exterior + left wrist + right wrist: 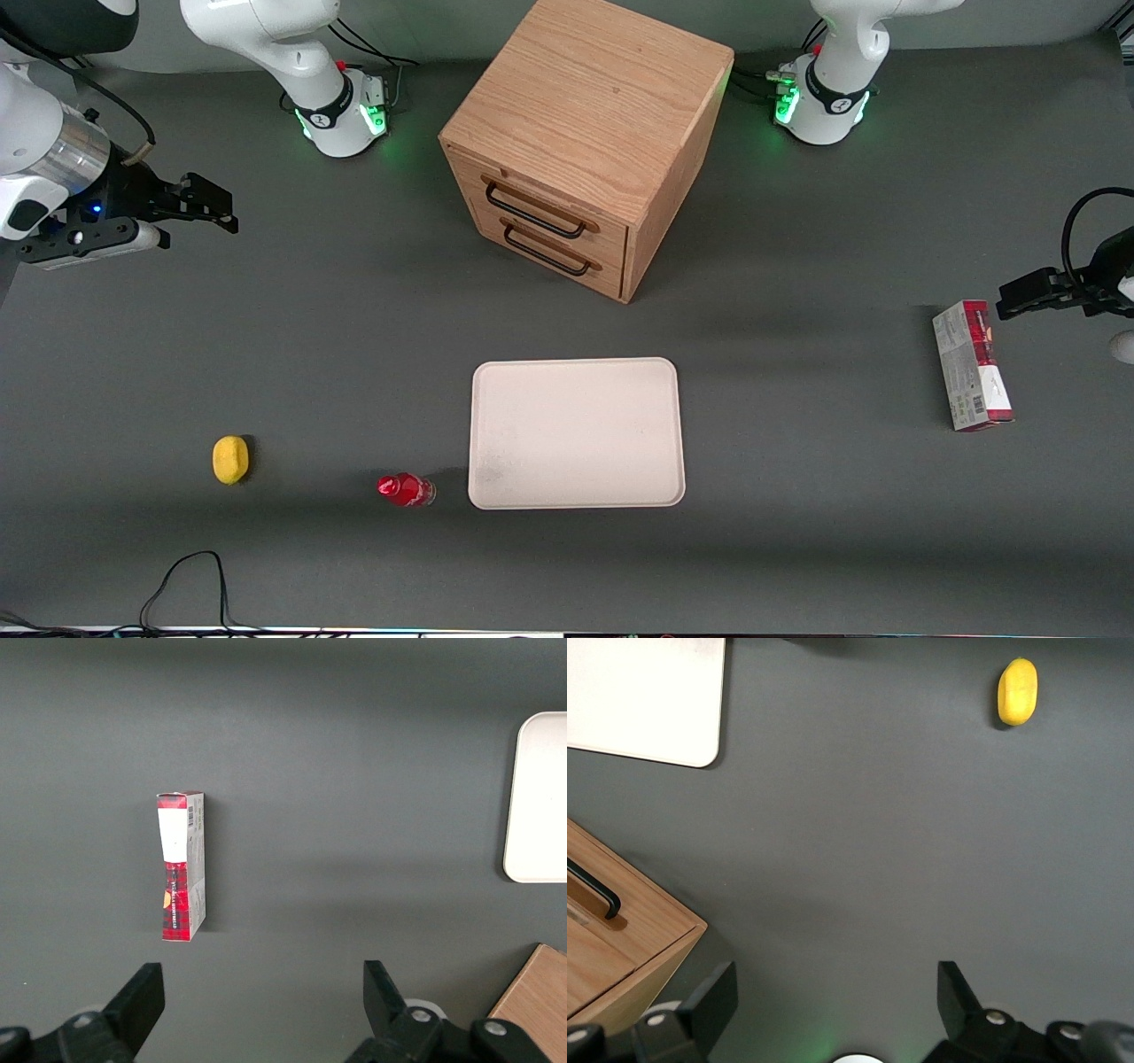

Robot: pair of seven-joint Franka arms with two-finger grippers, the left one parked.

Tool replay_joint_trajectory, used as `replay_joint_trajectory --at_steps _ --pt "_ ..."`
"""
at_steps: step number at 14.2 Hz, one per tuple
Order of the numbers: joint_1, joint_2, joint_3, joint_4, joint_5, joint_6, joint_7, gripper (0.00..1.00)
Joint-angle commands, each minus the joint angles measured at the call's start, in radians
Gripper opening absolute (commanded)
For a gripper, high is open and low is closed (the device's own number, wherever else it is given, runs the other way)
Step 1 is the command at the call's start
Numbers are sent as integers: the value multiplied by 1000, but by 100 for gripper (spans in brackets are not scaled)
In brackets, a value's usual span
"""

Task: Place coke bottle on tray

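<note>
To place the coke bottle on the tray point(576, 433), my right gripper should next grip the bottle around its body point(412, 490).
The coke bottle point(406, 489), small with a red cap and red label, lies on its side on the dark table, just beside the tray's near corner on the working arm's side. The cream-white tray point(576, 433) lies flat, in front of the wooden drawer box; one of its corners shows in the right wrist view point(647, 700). My right gripper point(208, 206) hovers open and empty at the working arm's end of the table, farther from the front camera than the bottle and well apart from it. In the right wrist view the gripper point(837, 1001) has its jaws wide apart over bare table; the bottle is out of that view.
A wooden drawer box point(580, 142) with two black handles stands at the back middle. A yellow lemon-like lump point(230, 459) lies beside the bottle, toward the working arm's end. A red-and-white carton point(971, 365) lies toward the parked arm's end.
</note>
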Motion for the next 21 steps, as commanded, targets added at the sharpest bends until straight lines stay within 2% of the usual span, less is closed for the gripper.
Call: replay_joint_trajectory --at_steps 1,11,17,21 --pt "-25 13 9 30 -14 -22 24 100" --pt "-19 48 18 82 -15 -41 14 100" --pt "-2 184 20 278 -3 -107 20 100" --pt "59 457 21 603 -3 -108 23 100"
